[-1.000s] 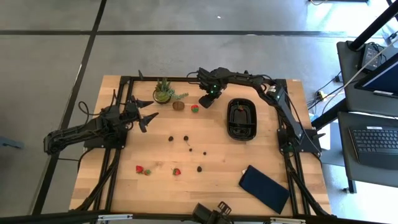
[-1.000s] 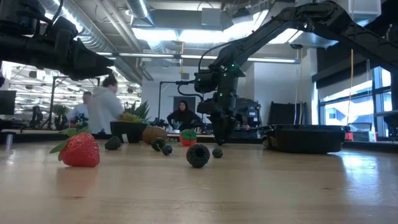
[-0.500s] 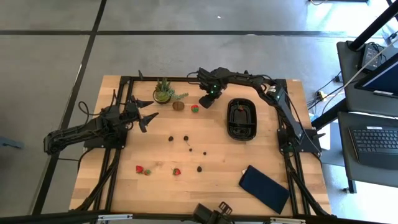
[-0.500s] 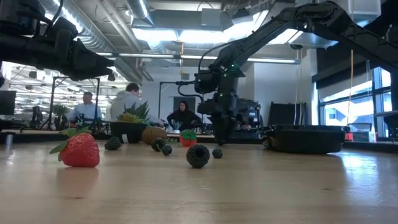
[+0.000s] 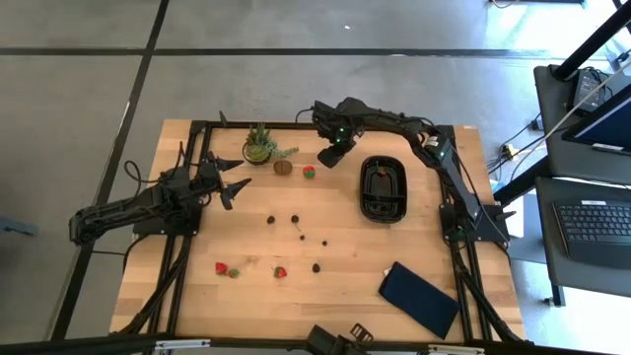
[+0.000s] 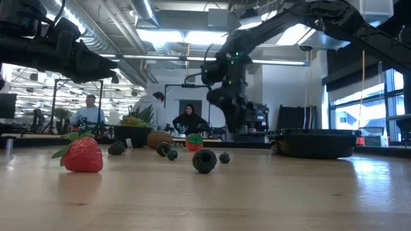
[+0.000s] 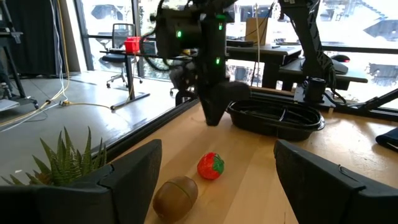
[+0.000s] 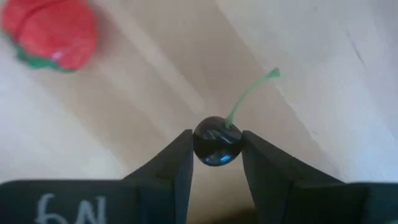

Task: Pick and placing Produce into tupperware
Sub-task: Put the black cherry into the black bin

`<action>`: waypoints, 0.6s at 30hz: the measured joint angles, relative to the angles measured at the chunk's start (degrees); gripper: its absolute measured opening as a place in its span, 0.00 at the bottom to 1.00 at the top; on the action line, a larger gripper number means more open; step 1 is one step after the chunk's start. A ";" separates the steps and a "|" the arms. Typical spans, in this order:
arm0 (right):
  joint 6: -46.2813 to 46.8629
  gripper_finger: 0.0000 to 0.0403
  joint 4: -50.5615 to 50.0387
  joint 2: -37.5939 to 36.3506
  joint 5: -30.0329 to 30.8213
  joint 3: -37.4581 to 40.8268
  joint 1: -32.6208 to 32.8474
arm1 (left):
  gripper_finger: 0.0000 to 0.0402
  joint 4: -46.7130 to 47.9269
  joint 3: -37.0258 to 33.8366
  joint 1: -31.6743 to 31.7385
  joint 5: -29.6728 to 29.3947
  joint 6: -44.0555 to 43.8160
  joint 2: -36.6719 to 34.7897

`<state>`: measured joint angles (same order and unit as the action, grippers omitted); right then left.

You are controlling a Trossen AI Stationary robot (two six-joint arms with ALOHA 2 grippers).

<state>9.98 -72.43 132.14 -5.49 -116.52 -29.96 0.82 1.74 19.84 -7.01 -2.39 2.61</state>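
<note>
The dark cherry hangs over wood beside the black tupperware (image 5: pixel 384 187), so it is too early to open my right gripper. It should move the cherry about 16 cm across, over the tupperware, and about 2 cm down next.
My right gripper (image 5: pixel 329 157) hangs over the far middle of the table, just right of a red strawberry (image 5: pixel 309 172), and is shut on a small dark cherry (image 8: pixel 217 140) with a green stem. The brown round fruit (image 5: pixel 283 167) lies left of that strawberry. Several dark berries (image 5: pixel 295 219) and two more strawberries (image 5: pixel 222 267) (image 5: pixel 280 271) lie mid-table. The black tupperware (image 5: pixel 384 187) sits right of my right gripper. My left gripper (image 5: pixel 232 178) is open above the table's left side. My right gripper pinches the cherry's round body (image 8: pixel 217 149) between its two fingertips (image 8: pixel 180 155), one on each side. The fingers point down from above. The cherry is lifted clear of the table, and its green stem (image 8: pixel 252 93) sticks out beyond the fingers.
A small green potted plant (image 5: pixel 259 145) stands at the far edge, left of the brown fruit. A flat dark-blue rectangle (image 5: pixel 420 298) lies near the right near corner. People show in the room beyond the table in the low view.
My right gripper has risen from close to the table top and shifted slightly toward the far edge. The fruit lying on the table has kept its place.
</note>
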 joint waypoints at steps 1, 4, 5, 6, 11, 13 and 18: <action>0.00 0.32 -2.20 0.00 -0.01 -1.26 0.10 | 0.75 0.00 0.02 0.02 0.00 0.00 -0.02; 0.02 0.32 -8.24 -0.02 -0.07 -4.26 0.66 | 0.75 0.00 0.02 0.00 0.00 0.00 0.00; 0.02 0.32 -10.25 -0.02 -0.07 -4.99 0.94 | 0.75 0.00 0.00 0.02 0.00 0.00 0.00; 0.02 0.32 -11.81 -0.31 -0.06 -5.30 1.24 | 0.75 0.00 0.01 0.01 0.00 0.00 -0.02; 0.04 0.32 -15.05 -4.36 0.77 -2.17 2.82 | 0.75 0.00 0.00 0.00 0.00 0.00 -0.02; 0.30 0.32 -14.99 -7.21 1.88 0.76 3.31 | 0.75 0.00 0.01 0.01 0.00 0.00 -0.02; 3.31 0.32 -11.24 -17.44 3.85 12.90 3.50 | 0.75 0.01 0.00 0.01 0.00 0.00 -0.02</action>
<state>13.29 -83.67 114.70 -1.65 -103.62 -26.46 0.83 1.74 19.84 -7.01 -2.39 2.59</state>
